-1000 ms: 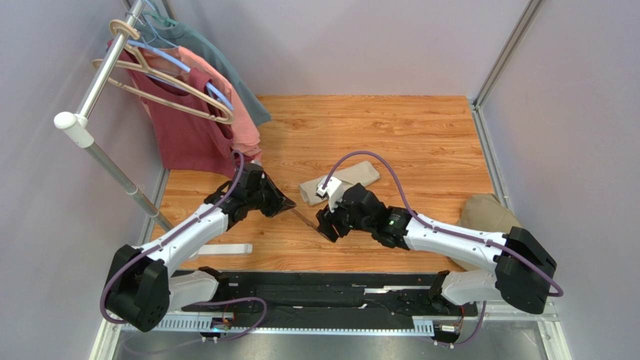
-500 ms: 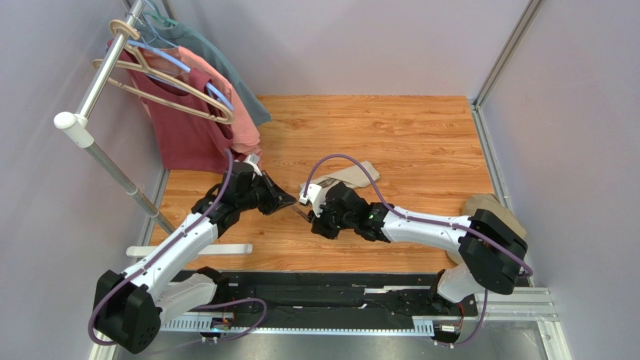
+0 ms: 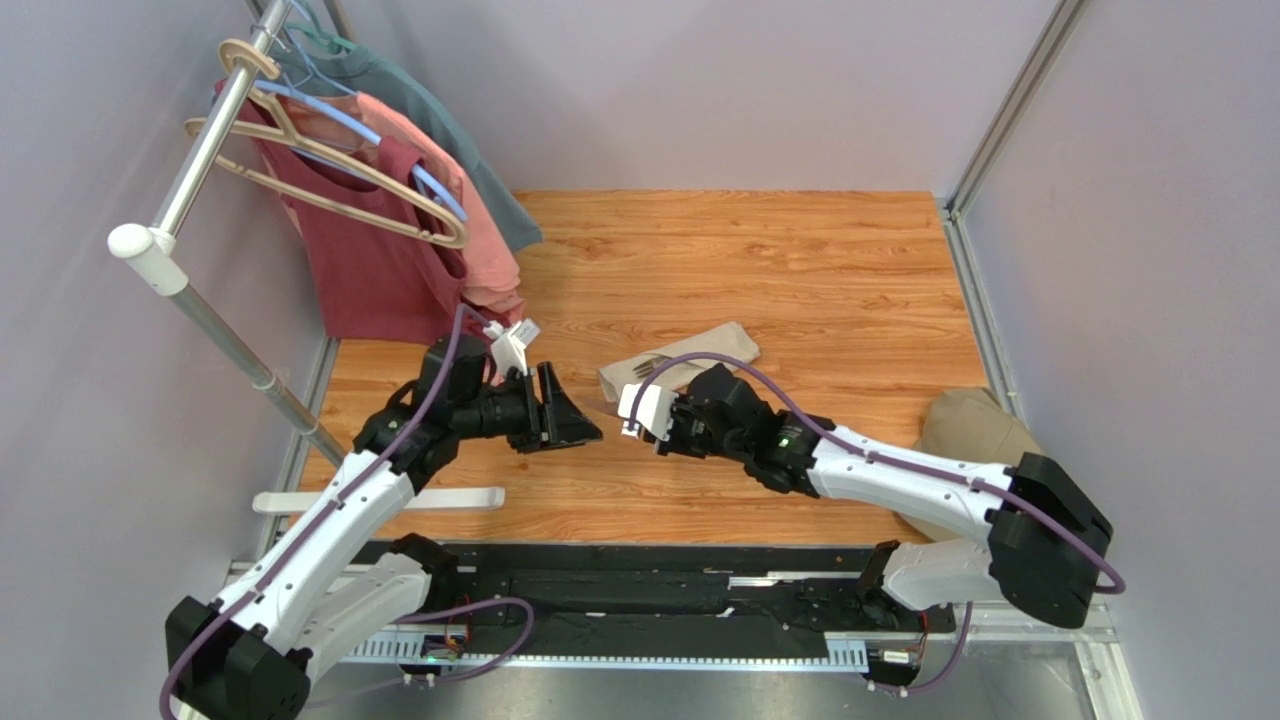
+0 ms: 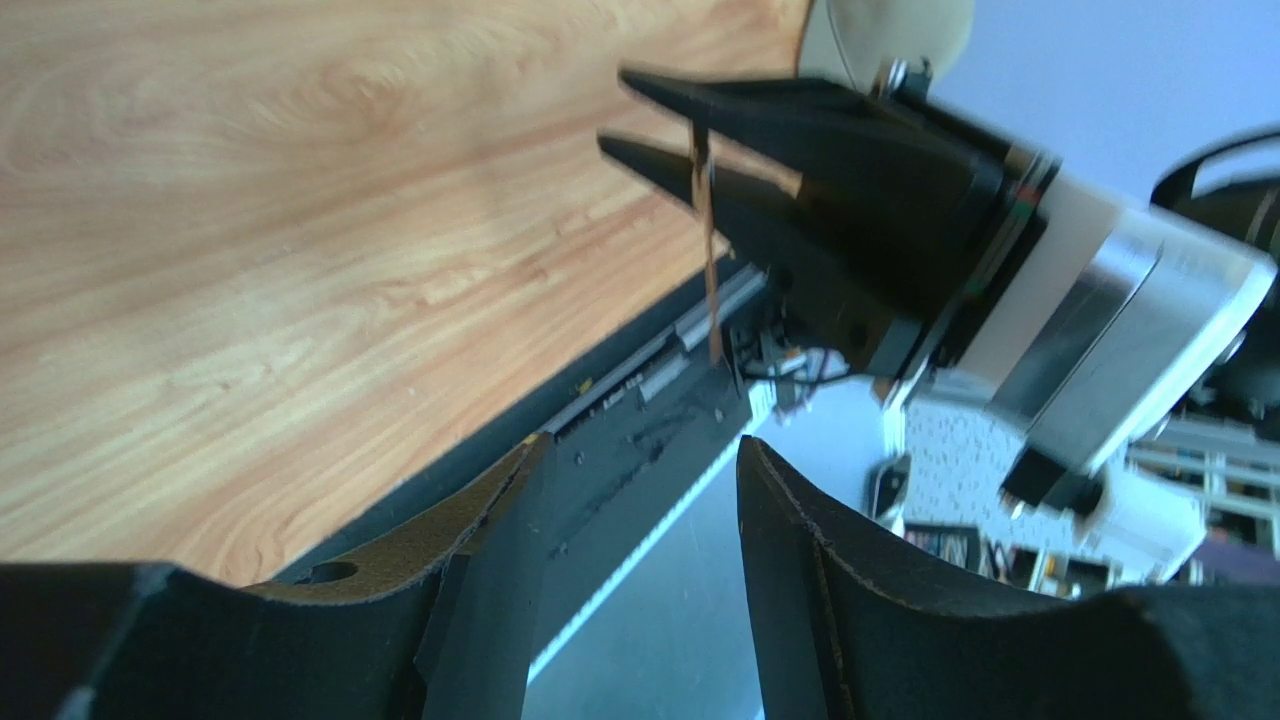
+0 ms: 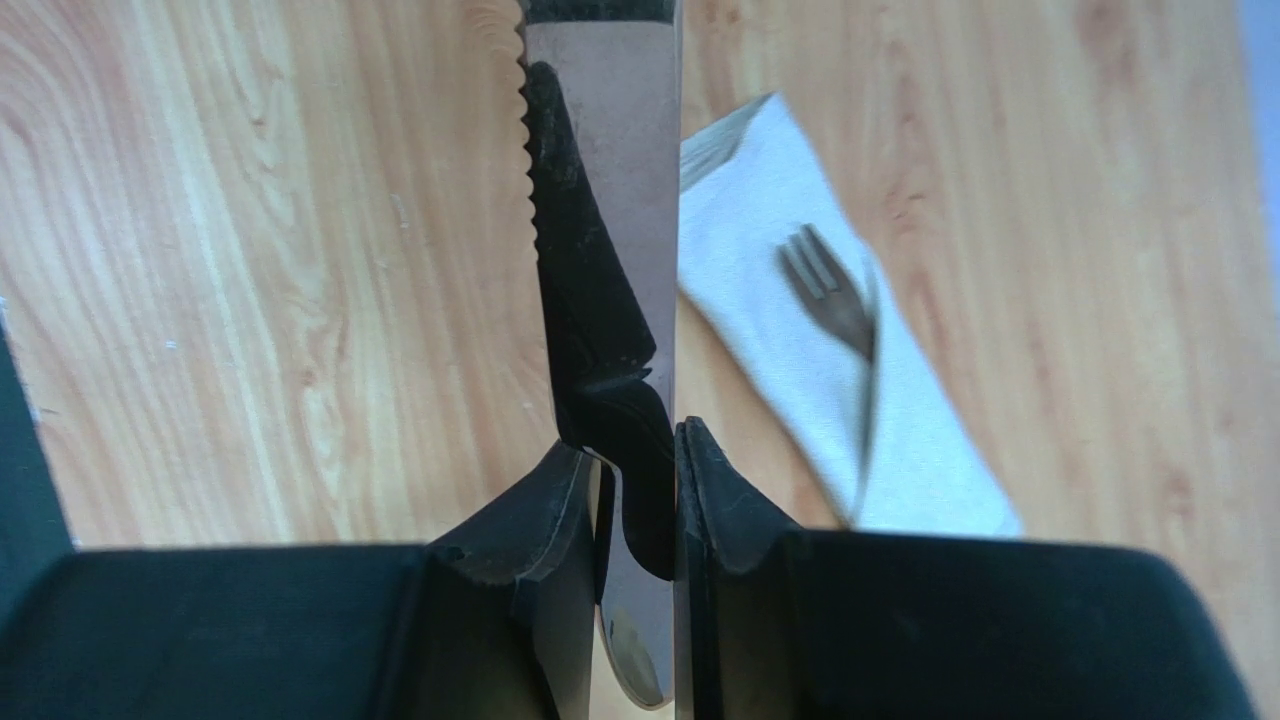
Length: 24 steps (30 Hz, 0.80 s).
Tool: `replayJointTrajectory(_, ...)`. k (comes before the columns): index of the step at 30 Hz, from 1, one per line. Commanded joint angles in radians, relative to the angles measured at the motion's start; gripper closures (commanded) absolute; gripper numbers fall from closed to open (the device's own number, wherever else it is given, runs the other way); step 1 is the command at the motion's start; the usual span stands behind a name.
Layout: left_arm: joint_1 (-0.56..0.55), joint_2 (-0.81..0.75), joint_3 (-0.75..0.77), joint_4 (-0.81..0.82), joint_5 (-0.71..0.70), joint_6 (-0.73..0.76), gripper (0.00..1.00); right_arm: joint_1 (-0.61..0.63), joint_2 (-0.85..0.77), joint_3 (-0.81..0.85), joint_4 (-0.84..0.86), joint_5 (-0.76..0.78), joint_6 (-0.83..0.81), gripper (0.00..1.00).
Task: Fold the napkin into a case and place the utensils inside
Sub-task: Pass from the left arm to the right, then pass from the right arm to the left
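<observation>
My left gripper needs to grab the knife's serrated blade (image 5: 604,188) next, holding it by its flat sides, so that the knife's handle stays free to go into the napkin (image 5: 932,450).
The napkin (image 3: 694,354) lies as a narrow beige case mid-table, and the fork (image 3: 646,365) pokes out of its left end, tines showing. The right wrist view shows the same napkin (image 5: 932,450) and fork (image 5: 824,285) below and to the right. My right gripper (image 3: 637,411) (image 5: 631,443) is shut on the knife (image 5: 601,150), whose serrated blade runs out ahead of the fingers. My left gripper (image 3: 589,429) (image 4: 639,450) stands open and empty just left of it. From the left wrist, the right gripper (image 4: 613,108) appears with the knife (image 4: 702,240) edge-on between its fingers.
A clothes rack (image 3: 181,195) with red and pink shirts (image 3: 383,248) on hangers stands at the back left. A tan cap (image 3: 969,428) lies at the right edge. A white strip (image 3: 451,498) lies near the front left, and the black base rail (image 3: 646,600) runs along the near edge.
The knife has passed from left to right: the right gripper closed on it, then the left gripper opened and drew back to the left.
</observation>
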Motion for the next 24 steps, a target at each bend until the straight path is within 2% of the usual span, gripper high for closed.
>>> replayJointTrajectory(1,0.023,-0.045,0.016,-0.076,0.144,0.119,0.45,-0.004,-0.067,0.013,0.0,-0.028,-0.178,1.0)
replayJointTrajectory(6,0.051,-0.009,-0.004,-0.019,0.276,0.088,0.46,0.06,-0.063,0.026,-0.068,0.006,-0.232,1.0)
replayJointTrajectory(11,0.066,0.024,0.036,-0.052,0.296,0.105,0.46,0.096,-0.069,0.027,-0.108,0.078,-0.244,1.0)
replayJointTrajectory(16,0.066,0.085,0.073,-0.148,0.303,0.158,0.52,0.103,-0.072,0.024,-0.092,0.084,-0.263,1.0)
replayJointTrajectory(20,0.066,0.114,0.042,-0.127,0.348,0.16,0.55,0.106,-0.047,0.029,-0.085,0.085,-0.275,1.0)
replayJointTrajectory(24,0.066,0.145,0.03,-0.124,0.368,0.169,0.64,0.111,-0.032,0.044,-0.082,0.098,-0.299,1.0)
